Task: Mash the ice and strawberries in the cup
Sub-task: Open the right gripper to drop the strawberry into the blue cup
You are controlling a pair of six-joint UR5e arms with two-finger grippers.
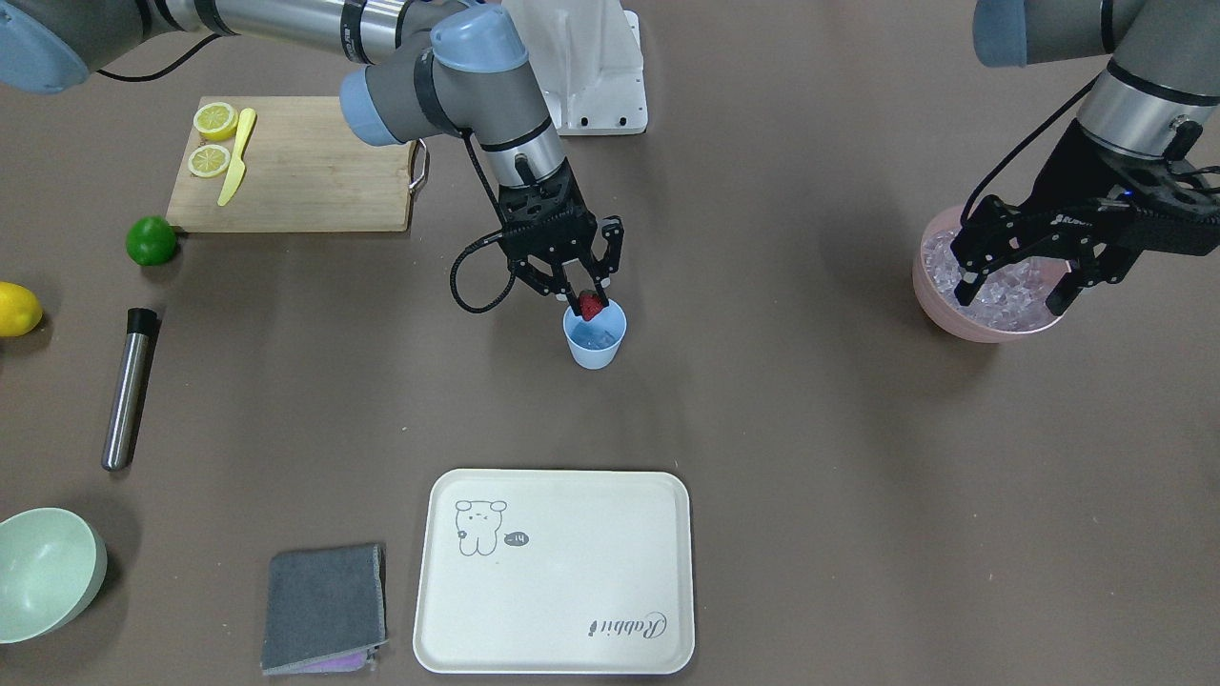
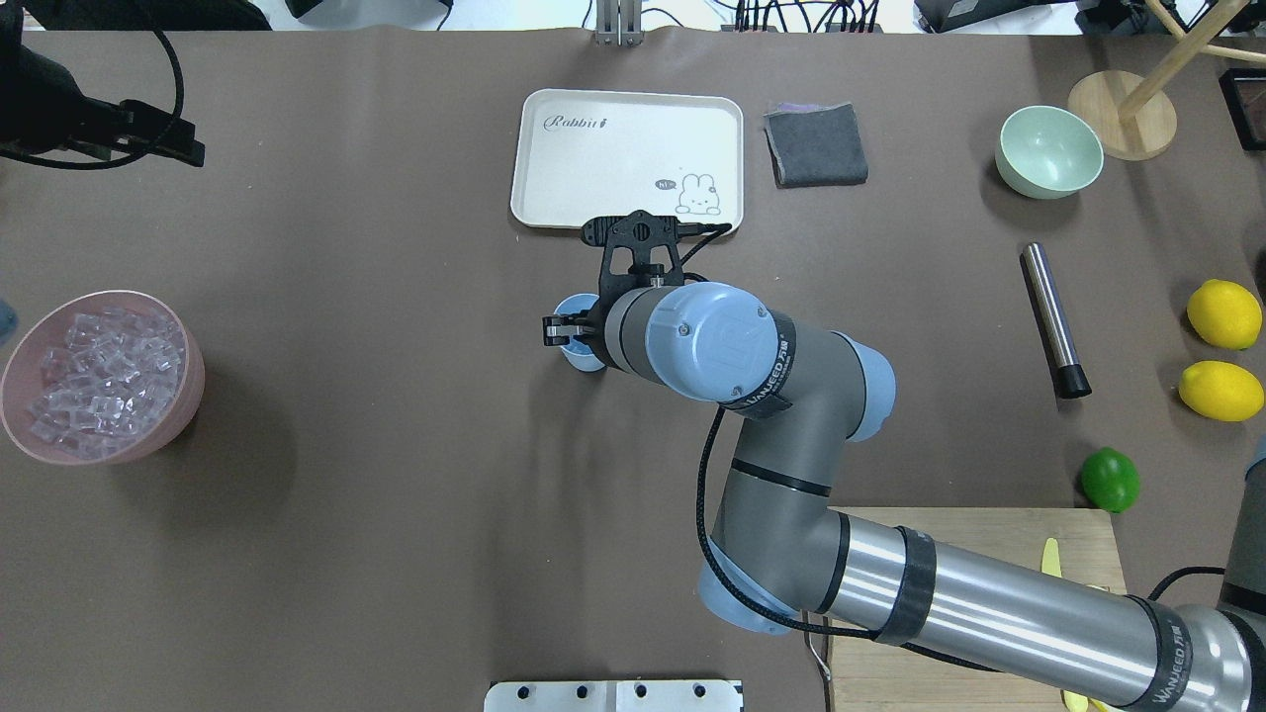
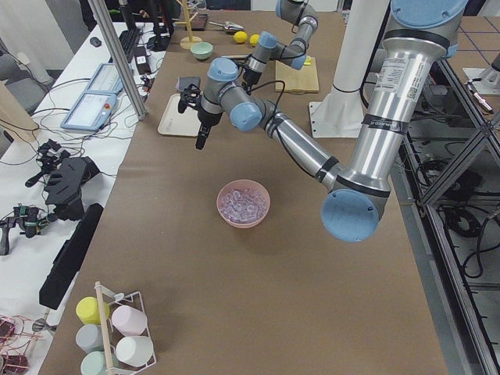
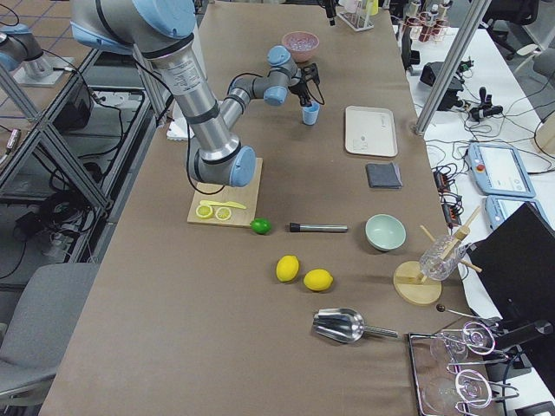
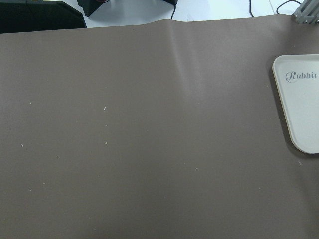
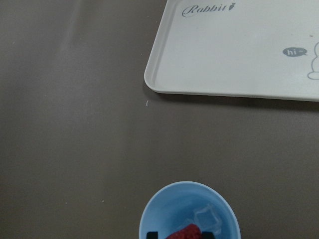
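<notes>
The strawberry (image 1: 592, 306) hangs inside the light-blue cup's rim (image 1: 596, 332) and would fall onto the ice, so it is time for my right gripper to release it now.
The light-blue cup (image 1: 596, 348) stands mid-table, upright. My right gripper (image 1: 586, 297) is shut on the red strawberry (image 1: 592, 306) and holds it at the cup's rim. In the right wrist view the strawberry (image 6: 184, 233) sits over the cup (image 6: 164, 209), with a clear ice cube (image 6: 207, 216) inside. More ice (image 2: 104, 371) fills the pink bowl (image 2: 188, 396) at the table's left end. My left gripper (image 1: 1015, 286) is open and empty, raised above bare table.
A cream tray (image 1: 555, 572) lies beyond the cup. A steel muddler (image 1: 129, 386), lime (image 1: 152, 240), lemon (image 1: 17, 310), cutting board (image 1: 315, 181) with lemon halves and a yellow knife, grey cloth (image 1: 324, 605) and pale green bowl (image 1: 48, 572) are on my right side.
</notes>
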